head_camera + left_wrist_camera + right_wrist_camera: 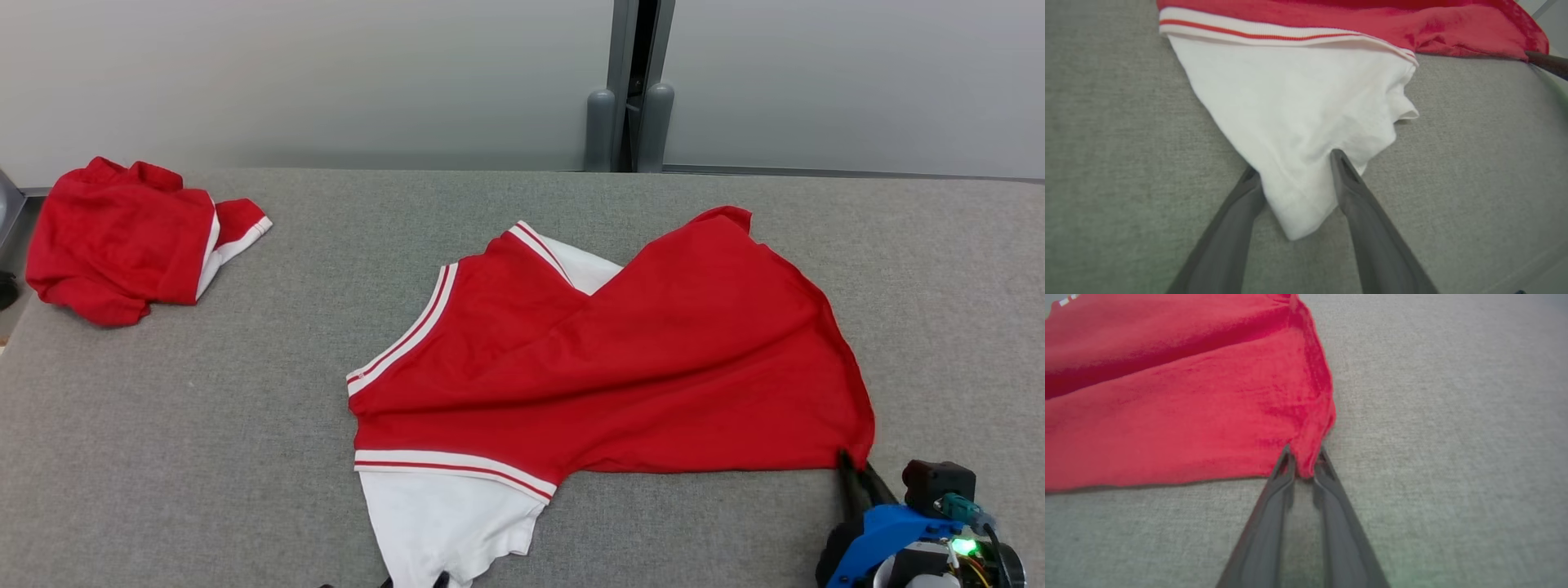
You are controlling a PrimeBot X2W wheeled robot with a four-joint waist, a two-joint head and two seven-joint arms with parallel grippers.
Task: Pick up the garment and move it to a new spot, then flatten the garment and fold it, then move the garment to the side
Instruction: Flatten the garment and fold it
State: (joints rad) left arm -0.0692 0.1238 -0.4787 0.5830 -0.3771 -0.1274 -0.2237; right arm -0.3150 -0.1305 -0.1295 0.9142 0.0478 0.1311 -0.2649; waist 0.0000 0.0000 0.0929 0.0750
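Next, the left gripper pinches the garment by its sleeve hem (421,578). The white sleeve narrows to a slim tip while the red body (627,382) spreads wide and flat.
The garment (620,359), a red shirt with white striped trim and white sleeves, lies spread on the grey table (204,425). Its near white sleeve (1298,110) points toward me. My left gripper (1294,161) stands open, one finger on each side of that sleeve's tip, resting on the cloth. My right gripper (853,469) is at the shirt's near right corner. In the right wrist view its fingertips (1305,457) are pinched on the red hem corner (1310,428). One of the right gripper's dark fingers (1547,61) shows at the red corner in the left wrist view.
A second red-and-white garment (122,241) lies crumpled at the table's far left corner. Behind the table's back edge rise a pale wall and two grey posts (629,126). Bare grey cloth surface stretches left and right of the shirt.
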